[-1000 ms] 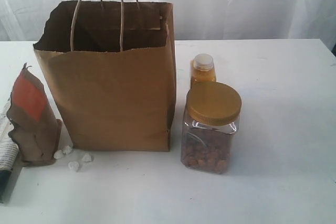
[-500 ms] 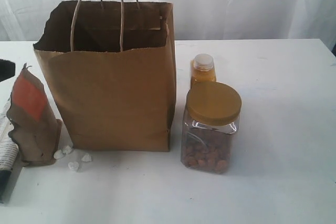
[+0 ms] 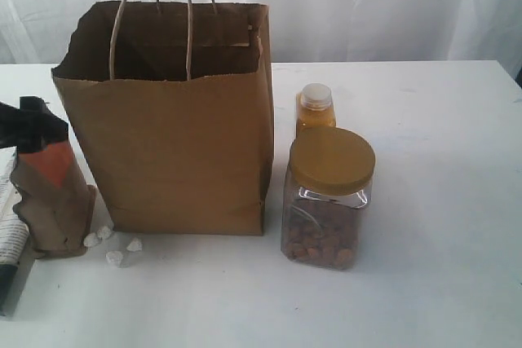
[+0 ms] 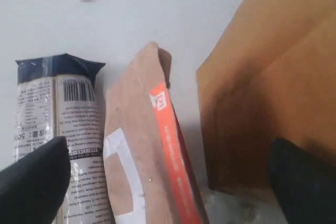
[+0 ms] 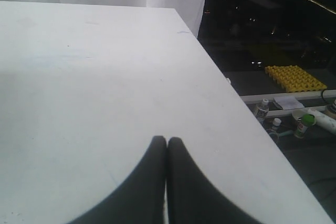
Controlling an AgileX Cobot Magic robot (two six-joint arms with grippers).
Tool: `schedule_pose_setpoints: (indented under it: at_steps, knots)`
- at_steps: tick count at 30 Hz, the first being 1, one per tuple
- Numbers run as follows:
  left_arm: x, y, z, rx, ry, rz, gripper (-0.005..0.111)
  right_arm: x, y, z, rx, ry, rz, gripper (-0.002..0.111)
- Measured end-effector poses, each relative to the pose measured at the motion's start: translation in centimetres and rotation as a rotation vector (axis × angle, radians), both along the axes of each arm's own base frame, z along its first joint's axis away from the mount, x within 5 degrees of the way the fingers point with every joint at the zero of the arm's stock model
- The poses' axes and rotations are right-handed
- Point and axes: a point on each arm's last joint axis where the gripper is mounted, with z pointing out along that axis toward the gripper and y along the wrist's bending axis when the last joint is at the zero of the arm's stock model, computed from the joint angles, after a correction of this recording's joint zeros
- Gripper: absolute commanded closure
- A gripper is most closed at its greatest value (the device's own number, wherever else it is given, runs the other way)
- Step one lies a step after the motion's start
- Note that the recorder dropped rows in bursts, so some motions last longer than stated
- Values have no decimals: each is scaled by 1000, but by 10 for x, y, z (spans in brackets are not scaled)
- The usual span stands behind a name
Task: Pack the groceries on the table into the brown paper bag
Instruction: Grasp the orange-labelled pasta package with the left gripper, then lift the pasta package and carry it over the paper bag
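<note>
My left gripper needs to go lower before it closes on the pouch's red label (image 4: pixel 176 161). Its fingers are wide apart above the label and would miss if they closed now.
The brown paper bag (image 3: pixel 171 144) stands open on the table (image 3: pixel 440 201). Left of it leans the brown pouch with a red label (image 3: pixel 53 201), white lumps (image 3: pixel 114 246) at its foot. The long blue-white package (image 3: pixel 10 242) lies at the left edge. My left gripper (image 3: pixel 33 124) hangs over the pouch's top. In the left wrist view this gripper (image 4: pixel 168 182) is open, its fingers (image 4: pixel 31 182) wide on either side of the pouch (image 4: pixel 142 150), between the package (image 4: pixel 68 129) and the bag (image 4: pixel 273 77). The gold-lidded jar (image 3: pixel 326 197) and orange bottle (image 3: pixel 315 110) stand right of the bag. My right gripper (image 5: pixel 167 145) is shut over bare table (image 5: pixel 79 77).
A white curtain (image 3: pixel 367 6) hangs behind the table. In the right wrist view the table's edge (image 5: pixel 231 98) runs close by, with a yellow tray (image 5: pixel 294 77) and small bottles (image 5: pixel 302 124) on the floor beyond.
My left gripper has come in from the left edge of the exterior view and now covers the top of the pouch. The bag, jar, bottle and lumps have not moved.
</note>
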Motion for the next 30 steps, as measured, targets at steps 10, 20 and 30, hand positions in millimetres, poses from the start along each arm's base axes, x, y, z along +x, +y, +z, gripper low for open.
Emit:
schedule_pose_setpoints:
  at_steps: [10,20,30]
  knots:
    - [22,1,-40,66,122,-18,6,0,0,0,0,0,0,108]
    - [23,2,-38,64,104,-2,94,0,0,0,0,0,0,108]
    - [-5,5,14,141,-98,-60,107,0,0,0,0,0,0,108]
